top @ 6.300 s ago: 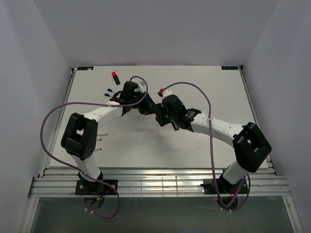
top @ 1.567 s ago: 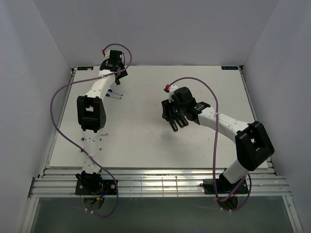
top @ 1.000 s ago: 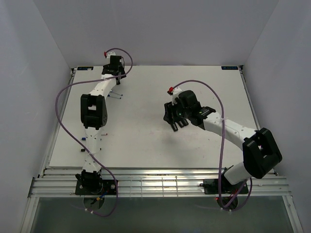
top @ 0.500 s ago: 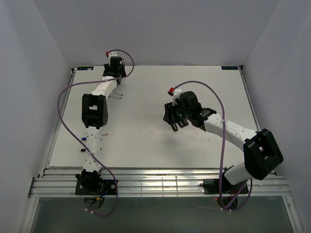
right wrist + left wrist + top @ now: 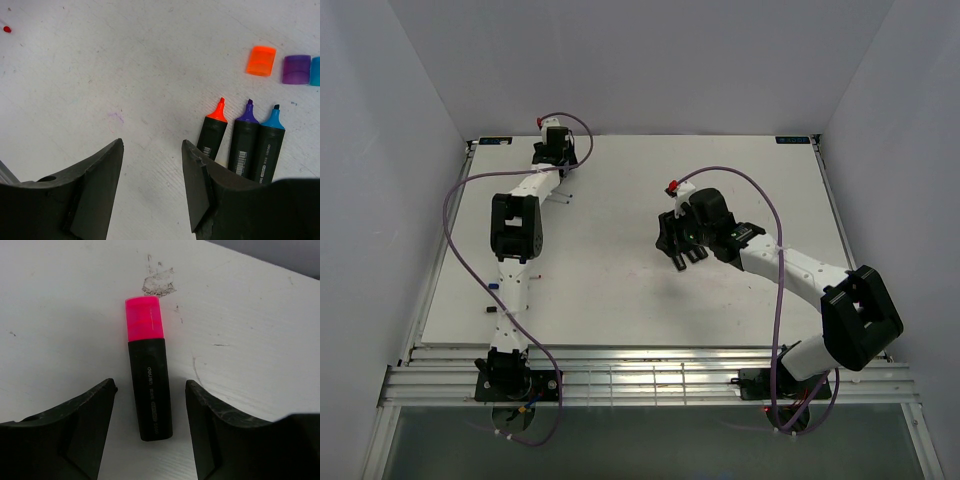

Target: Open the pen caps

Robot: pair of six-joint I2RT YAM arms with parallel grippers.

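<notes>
The marker's black body (image 5: 151, 394) is between my left gripper's fingers, past its rear end, so my left gripper should close on it now.
In the left wrist view a stubby black marker (image 5: 150, 390) lies on the white table with its pink cap (image 5: 144, 318) on. My left gripper (image 5: 151, 386) is open, one finger on each side of the marker's rear end, touching nothing. In the right wrist view three uncapped black markers lie side by side, with orange (image 5: 212, 132), purple (image 5: 245, 140) and blue (image 5: 267, 150) tips. Their loose orange cap (image 5: 261, 60), purple cap (image 5: 296, 69) and cyan cap (image 5: 315, 71) lie beyond them. My right gripper (image 5: 152, 147) hangs open and empty, left of the markers.
From above, the left arm (image 5: 515, 225) stretches to the table's back left corner and the right gripper (image 5: 680, 245) hovers mid-table. A thin pen with a red end (image 5: 7, 29) lies far left of the right gripper. Thin pens (image 5: 563, 196) lie beside the left arm.
The left gripper has moved a long way to the back left corner. The right arm has stayed almost still, and both grippers remain open.
</notes>
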